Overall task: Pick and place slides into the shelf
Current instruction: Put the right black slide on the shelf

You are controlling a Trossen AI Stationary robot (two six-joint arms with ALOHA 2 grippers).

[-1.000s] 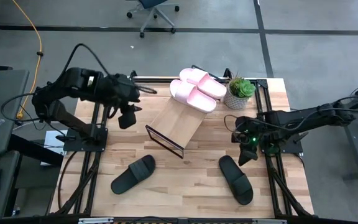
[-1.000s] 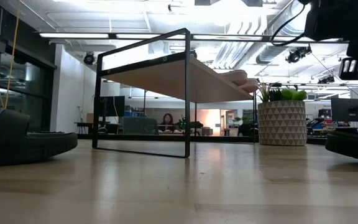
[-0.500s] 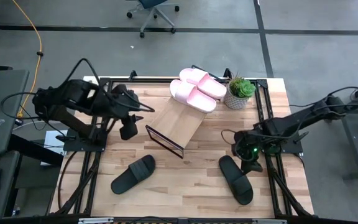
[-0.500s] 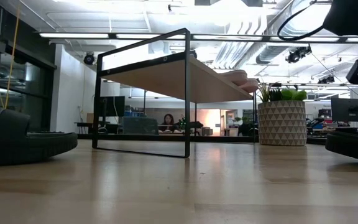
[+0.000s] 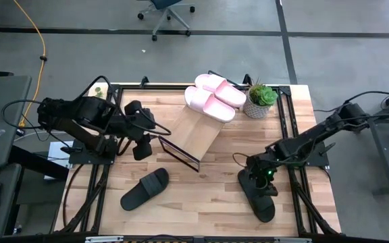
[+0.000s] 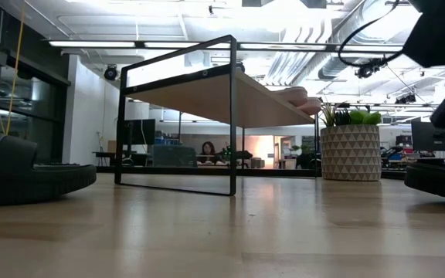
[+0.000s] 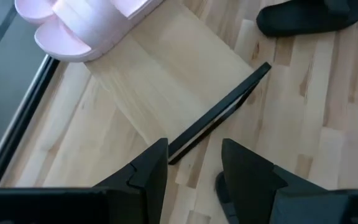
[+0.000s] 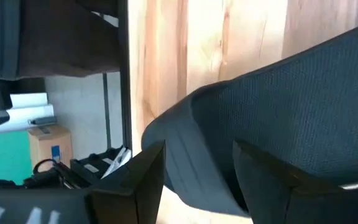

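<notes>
The black slide needs to go into the shelf [image 5: 193, 131] with the pink ones, so my right gripper will next grab the black slide by its strap [image 5: 247, 182].
Two pale pink slides [image 5: 211, 98] lie side by side on the far end of the slanted wooden shelf [image 5: 193, 131]. One black slide [image 5: 145, 189] lies flat on the table near the left. The other black slide [image 5: 257, 197] lies near the right. My right gripper [image 5: 261, 180] is low over its strap, toward its near end, with open fingers [image 8: 143, 177] either side of its dark rim [image 8: 185, 149]. My left gripper [image 5: 140, 146] hangs open left of the shelf [image 7: 166, 81], holding nothing. My right gripper slants down over the strap of the right black slide [image 8: 303, 112], fingers apart. Whether a finger touches the slide I cannot tell. The slide lies flat on the table.
A potted plant [image 5: 260, 100] stands at the back right beside the shelf. The shelf's black metal frame [image 7: 219, 118] runs just ahead of my left gripper. Bare tabletop lies between the two black slides.
My right gripper has gone toward the table's near edge and down, coming over the strap of the right black slide. My left gripper has gone toward the near edge and sunk a little. No slide has moved.
</notes>
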